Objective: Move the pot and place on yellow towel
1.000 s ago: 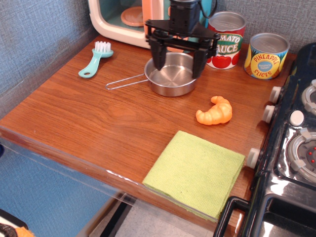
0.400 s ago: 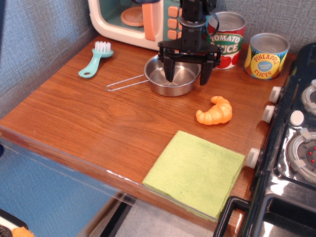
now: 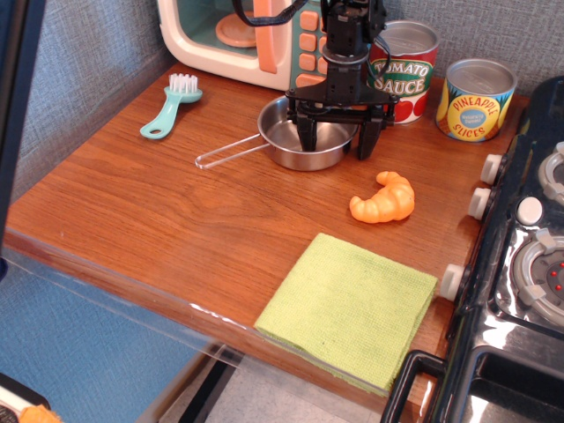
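Observation:
The pot [image 3: 289, 139] has to move onto the yellow towel [image 3: 348, 308], so my gripper will next grab the pot by its rim opposite the wire handle.
The pot [image 3: 289, 139], a shallow shiny steel saucepan, sits at the back of the wooden counter, its wire handle [image 3: 231, 152] pointing left. My gripper [image 3: 337, 148] is open and low over the pot's right rim. One finger [image 3: 310, 141] is inside the pot and the other [image 3: 364, 145] is outside it on the right. The jaws are apart and grip nothing. The yellow towel [image 3: 348, 308] lies flat at the counter's front edge, well in front of the pot and a little to the right.
An orange toy croissant [image 3: 383, 198] lies between pot and towel. A tomato sauce can [image 3: 405, 79] and a pineapple can [image 3: 476, 99] stand behind on the right. A teal brush [image 3: 172, 106] and a toy microwave [image 3: 233, 35] are at the back left. A toy stove [image 3: 520, 264] borders the right.
My gripper has moved right and come down, from above the pot's middle to straddling its right rim. The pot's handle has shifted slightly.

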Tool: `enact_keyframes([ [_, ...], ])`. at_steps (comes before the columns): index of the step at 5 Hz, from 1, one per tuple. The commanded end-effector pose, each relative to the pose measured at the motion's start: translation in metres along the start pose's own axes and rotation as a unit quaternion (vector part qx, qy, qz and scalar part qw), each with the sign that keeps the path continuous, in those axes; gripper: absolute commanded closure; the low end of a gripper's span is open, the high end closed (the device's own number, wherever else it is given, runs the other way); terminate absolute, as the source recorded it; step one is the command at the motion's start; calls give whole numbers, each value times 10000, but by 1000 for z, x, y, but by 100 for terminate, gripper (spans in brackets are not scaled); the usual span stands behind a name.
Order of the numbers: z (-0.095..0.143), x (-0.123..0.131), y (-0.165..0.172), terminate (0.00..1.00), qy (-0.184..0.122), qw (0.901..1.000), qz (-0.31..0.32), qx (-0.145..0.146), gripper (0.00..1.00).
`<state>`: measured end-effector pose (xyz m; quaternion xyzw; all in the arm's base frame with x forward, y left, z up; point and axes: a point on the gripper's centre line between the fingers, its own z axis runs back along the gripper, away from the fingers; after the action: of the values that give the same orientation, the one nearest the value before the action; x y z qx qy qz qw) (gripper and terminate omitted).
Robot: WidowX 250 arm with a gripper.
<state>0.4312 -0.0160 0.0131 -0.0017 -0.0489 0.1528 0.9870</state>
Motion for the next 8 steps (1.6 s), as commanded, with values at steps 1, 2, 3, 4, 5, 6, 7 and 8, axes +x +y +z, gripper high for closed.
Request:
enact_keyframes([
  [1, 19, 5, 8, 0, -198, 9998, -15, -58, 100],
  [2, 27, -2, 10, 0, -172, 9998, -65, -56, 100],
  [3, 49, -16, 16, 0, -156, 9995, -258, -132, 100],
  [4, 79, -31, 26, 0, -167, 9981, -541, -231, 100],
  [5, 113, -56, 35, 0, -249, 9896, -1371, -352, 100],
  [6, 123, -83, 30, 0, -121, 9700, -2387, -453, 100],
  [7, 124, -116, 11, 0, -61, 9410, -3356, -423, 100],
  [8, 120, -141, -10, 0, -21, 9164, -3990, -328, 100],
])
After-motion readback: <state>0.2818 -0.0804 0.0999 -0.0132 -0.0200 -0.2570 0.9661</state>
